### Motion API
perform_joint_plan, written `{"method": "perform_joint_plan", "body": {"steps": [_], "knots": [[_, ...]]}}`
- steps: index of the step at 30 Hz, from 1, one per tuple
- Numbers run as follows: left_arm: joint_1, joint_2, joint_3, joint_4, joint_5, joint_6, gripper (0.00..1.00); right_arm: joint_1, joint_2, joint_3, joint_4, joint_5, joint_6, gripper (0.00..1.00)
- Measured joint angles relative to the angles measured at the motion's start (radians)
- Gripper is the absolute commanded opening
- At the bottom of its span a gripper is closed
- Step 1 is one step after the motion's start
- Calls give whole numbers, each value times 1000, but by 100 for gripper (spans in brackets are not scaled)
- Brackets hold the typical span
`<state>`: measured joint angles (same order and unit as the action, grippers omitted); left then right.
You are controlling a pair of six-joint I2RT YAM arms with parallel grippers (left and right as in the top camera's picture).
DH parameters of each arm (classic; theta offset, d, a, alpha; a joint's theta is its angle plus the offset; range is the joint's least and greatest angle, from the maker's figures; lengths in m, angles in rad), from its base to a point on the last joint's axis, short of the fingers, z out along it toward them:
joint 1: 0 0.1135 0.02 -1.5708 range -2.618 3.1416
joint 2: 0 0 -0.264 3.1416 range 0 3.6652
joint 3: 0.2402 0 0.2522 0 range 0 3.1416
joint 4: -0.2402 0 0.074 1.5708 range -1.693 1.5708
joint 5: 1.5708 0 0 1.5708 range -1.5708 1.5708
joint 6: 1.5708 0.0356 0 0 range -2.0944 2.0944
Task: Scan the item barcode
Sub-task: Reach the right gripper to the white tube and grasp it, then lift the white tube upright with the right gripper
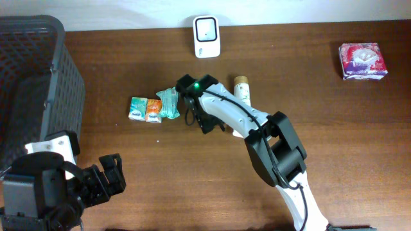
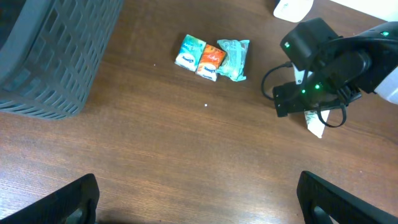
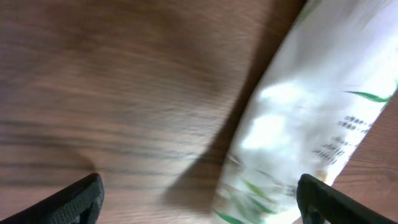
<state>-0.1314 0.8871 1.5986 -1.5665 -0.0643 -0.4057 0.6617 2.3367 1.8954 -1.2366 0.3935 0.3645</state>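
Note:
My right gripper is next going to grab the white tube by the sides of its body [image 1: 241,97] [image 3: 311,115], below the tan cap, which leaves the tube's printed side for barcode scanning.
The item is a white tube [image 1: 243,94] with green leaf print and a tan cap, lying on the table partly under my right arm. In the right wrist view the tube [image 3: 311,118] fills the right half, blurred, with its lower end by the right finger. My right gripper [image 3: 202,202] is open and grips nothing; from above, the right gripper [image 1: 207,120] sits just left of the tube. The white scanner [image 1: 207,27] stands at the table's back edge. My left gripper [image 2: 199,205] is open over bare wood at the front left, and from above the left gripper [image 1: 110,177] is far from the tube.
Three small packets [image 1: 154,108], teal, orange and pale green, lie in a row left of the right gripper. A dark mesh basket [image 1: 32,83] stands at the far left. A pink tissue pack [image 1: 363,61] lies at the back right.

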Motion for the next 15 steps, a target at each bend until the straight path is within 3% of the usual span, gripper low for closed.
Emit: {"method": "perform_joint_plan", "body": {"steps": [7, 8, 11, 15], "knots": [[0, 0, 0, 0, 0, 0, 99, -101, 0, 112, -117, -18, -26, 92], [0, 0, 0, 0, 0, 0, 99, -150, 0, 123, -119, -56, -57, 91], [0, 0, 0, 0, 0, 0, 99, -288, 0, 124, -121, -293, -206, 74], [0, 0, 0, 0, 0, 0, 99, -389, 0, 111, -96, -512, -314, 73]]}}
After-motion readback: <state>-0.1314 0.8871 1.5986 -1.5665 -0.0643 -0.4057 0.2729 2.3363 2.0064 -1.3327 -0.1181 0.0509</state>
